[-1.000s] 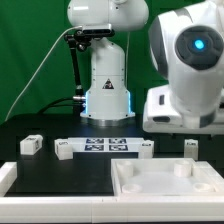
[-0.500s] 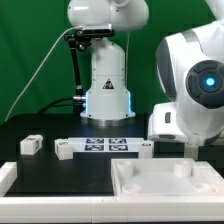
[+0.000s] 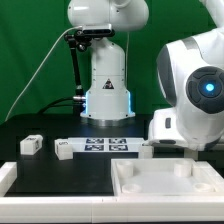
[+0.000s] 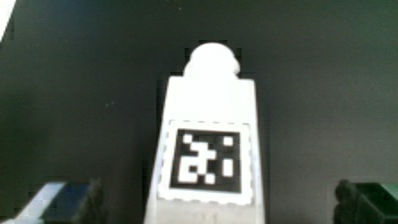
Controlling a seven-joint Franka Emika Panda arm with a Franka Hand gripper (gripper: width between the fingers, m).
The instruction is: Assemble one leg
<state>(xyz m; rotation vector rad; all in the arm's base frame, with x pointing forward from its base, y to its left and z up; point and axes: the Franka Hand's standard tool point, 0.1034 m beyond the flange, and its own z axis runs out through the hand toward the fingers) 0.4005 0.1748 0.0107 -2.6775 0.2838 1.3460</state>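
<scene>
I should next use my gripper to grab the white leg by its plain end (image 4: 205, 213), so that the rounded stud stays free for the tray-like piece.
In the wrist view a white leg (image 4: 210, 110) lies on the black table, marker tag facing up and a rounded stud at its far end. My gripper (image 4: 214, 205) is open and straddles the leg's near end. One fingertip (image 4: 63, 200) shows on each side, apart from the leg. In the exterior view the arm's wrist (image 3: 190, 95) hangs low at the right and hides the gripper and this leg. Three more legs (image 3: 31, 144), (image 3: 64, 149), (image 3: 145, 148) stand on the table.
The marker board (image 3: 105, 146) lies mid-table in front of the robot base (image 3: 107, 80). A large white tray-like piece with raised rims (image 3: 135, 182) sits at the front right. A white ledge (image 3: 6, 178) is at the front left.
The arm has come down and shifted toward the exterior view's right. It now covers the leg that stood in view at the right a second ago.
</scene>
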